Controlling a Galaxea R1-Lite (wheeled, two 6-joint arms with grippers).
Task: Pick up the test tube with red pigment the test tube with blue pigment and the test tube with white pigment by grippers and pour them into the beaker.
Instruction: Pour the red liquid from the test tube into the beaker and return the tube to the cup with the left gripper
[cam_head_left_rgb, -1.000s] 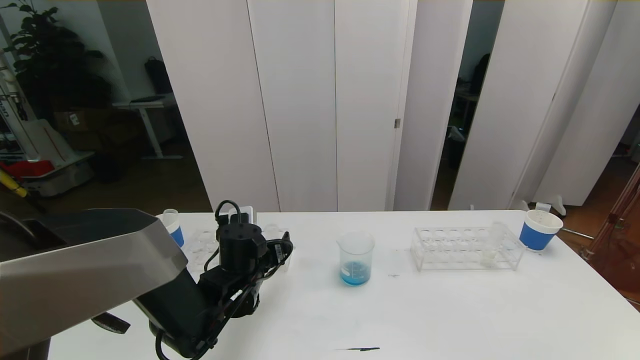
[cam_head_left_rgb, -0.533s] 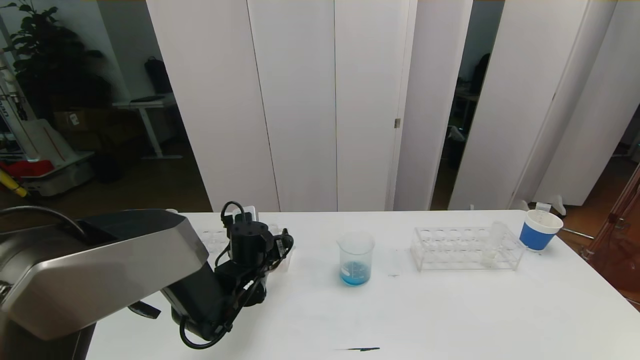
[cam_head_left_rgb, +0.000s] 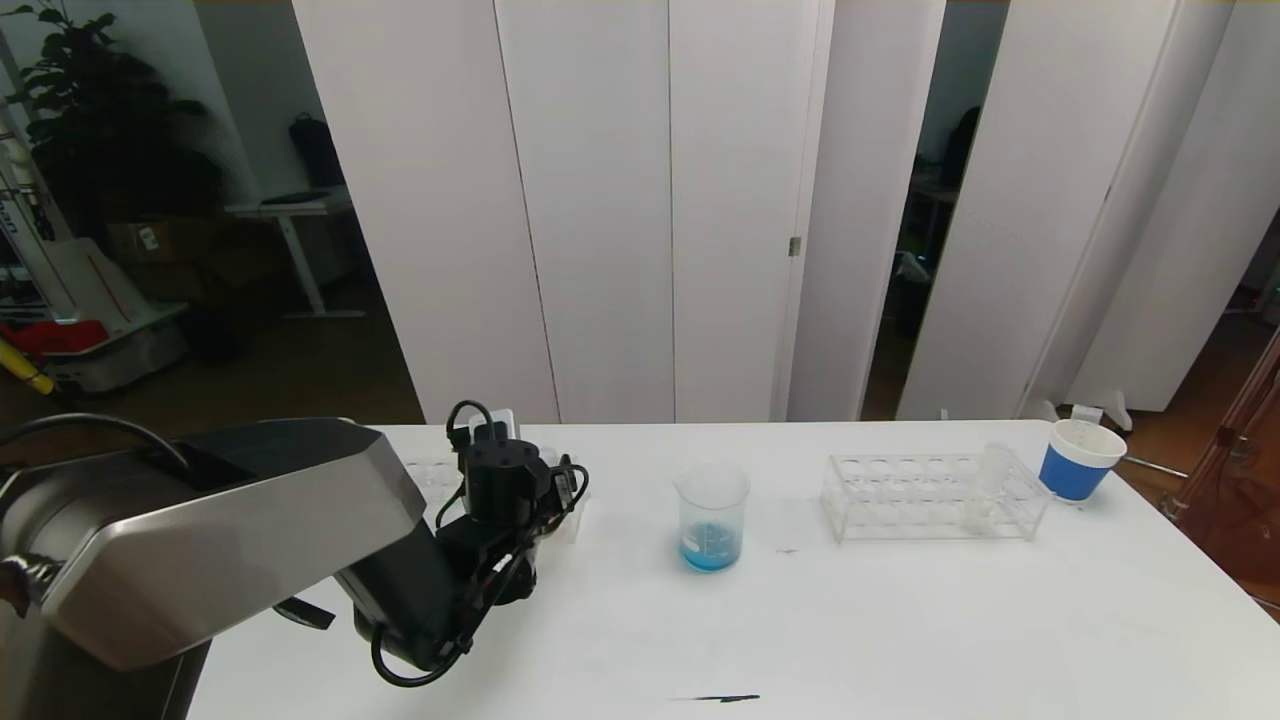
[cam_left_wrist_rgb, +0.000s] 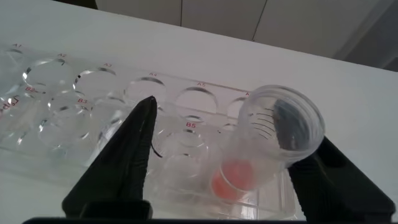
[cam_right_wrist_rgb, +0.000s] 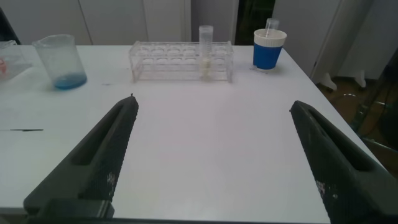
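Only the top part of the red-pigment test tube stands above the rack holes, so my left gripper needs to grab the test tube there, by its side under its rim (cam_left_wrist_rgb: 266, 137).
The test tube with red pigment (cam_left_wrist_rgb: 261, 149) stands in the left clear rack (cam_left_wrist_rgb: 81, 106), orange-red liquid at its bottom. My left gripper (cam_left_wrist_rgb: 236, 124) straddles it and is open. One finger (cam_left_wrist_rgb: 329, 180) sits against the tube's rim; the other finger (cam_left_wrist_rgb: 124, 155) stands apart from it. The beaker (cam_head_left_rgb: 712, 515) at mid-table holds blue liquid. The test tube with white pigment (cam_head_left_rgb: 985, 490) stands in the right rack (cam_head_left_rgb: 935, 497). No test tube with blue pigment is in view. My right gripper (cam_right_wrist_rgb: 212, 102) hovers open over bare table, outside the head view.
A blue-and-white paper cup (cam_head_left_rgb: 1078, 460) stands beyond the right rack near the table's right edge. A thin dark mark (cam_head_left_rgb: 715, 698) lies near the front edge. My left arm (cam_head_left_rgb: 220, 530) covers the table's left part. White panels rise behind the table.
My left arm has shifted right and farther over the left rack, now covering the paper cup that showed at the far left. Beaker and right rack have not moved.
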